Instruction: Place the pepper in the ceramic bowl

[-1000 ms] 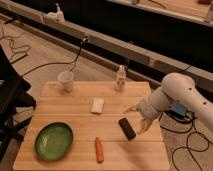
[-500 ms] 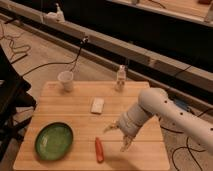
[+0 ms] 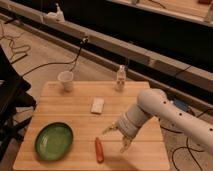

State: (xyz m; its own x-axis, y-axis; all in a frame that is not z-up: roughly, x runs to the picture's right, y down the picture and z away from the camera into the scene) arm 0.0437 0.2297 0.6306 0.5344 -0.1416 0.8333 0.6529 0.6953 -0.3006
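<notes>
The pepper needs to go in the ceramic bowl (image 3: 53,141), so I need to grab it next by the middle of its slender body (image 3: 99,149) with my gripper.
The pepper (image 3: 99,150) is a small orange-red slender vegetable lying on the wooden table near its front edge. The ceramic bowl (image 3: 53,141) is a round green dish at the front left of the table, with nothing in it. My gripper (image 3: 116,137) hangs from the white arm just right of the pepper, low over the table. It is open, with one finger (image 3: 108,130) toward the pepper and the other (image 3: 125,145) farther right, and it holds nothing.
A white cup (image 3: 65,80) stands at the table's back left. A small white block (image 3: 97,105) lies near the middle. A small pale bottle (image 3: 120,78) stands at the back edge. Cables run over the floor behind the table (image 3: 60,107).
The arm has swung left and down across the table, bringing the gripper close to the pepper. The black oblong object seen earlier is now hidden behind the arm.
</notes>
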